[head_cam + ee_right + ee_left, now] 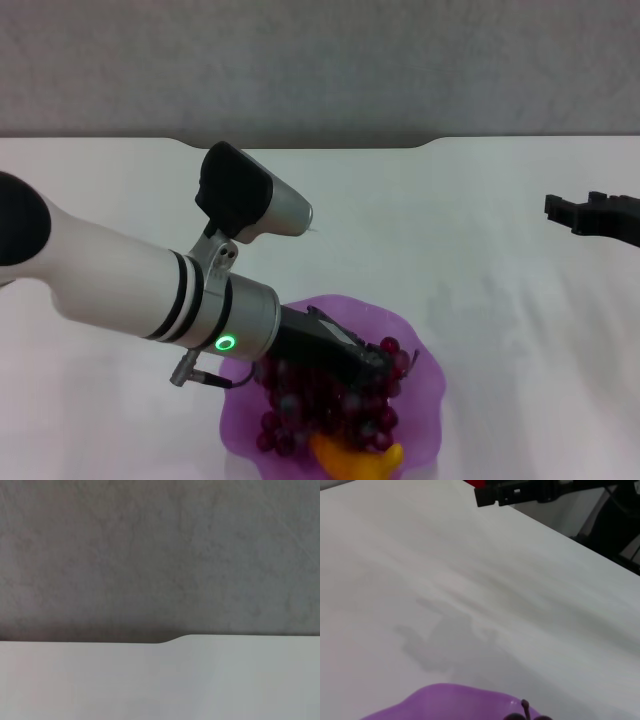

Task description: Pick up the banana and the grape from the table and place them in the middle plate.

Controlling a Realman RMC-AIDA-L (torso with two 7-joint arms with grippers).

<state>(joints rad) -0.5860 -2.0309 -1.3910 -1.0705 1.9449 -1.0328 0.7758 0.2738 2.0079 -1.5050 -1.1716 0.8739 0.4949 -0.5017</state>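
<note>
My left gripper should open now, because the grape bunch [365, 420] is low inside the purple plate's rim [425, 385], over the banana.
The translucent purple middle plate [427, 398] sits on the white table [480, 260] at the near centre. The bunch of dark red-purple grapes [320, 405] lies in it. The yellow-orange banana [355, 462] lies in it too, at the near side, partly under the grapes. My left gripper [378, 362] is low over the plate, right at the top of the grape bunch. The left wrist view shows the plate's rim [450, 702] and a dark grape stem [525, 707]. My right gripper [556, 210] hangs at the far right, away from the plate.
The table's notched back edge [170, 639] runs across the far side, with a grey wall behind it. My right gripper also shows in the left wrist view [482, 497], beyond bare tabletop. My left arm [150, 285] crosses the left half of the table.
</note>
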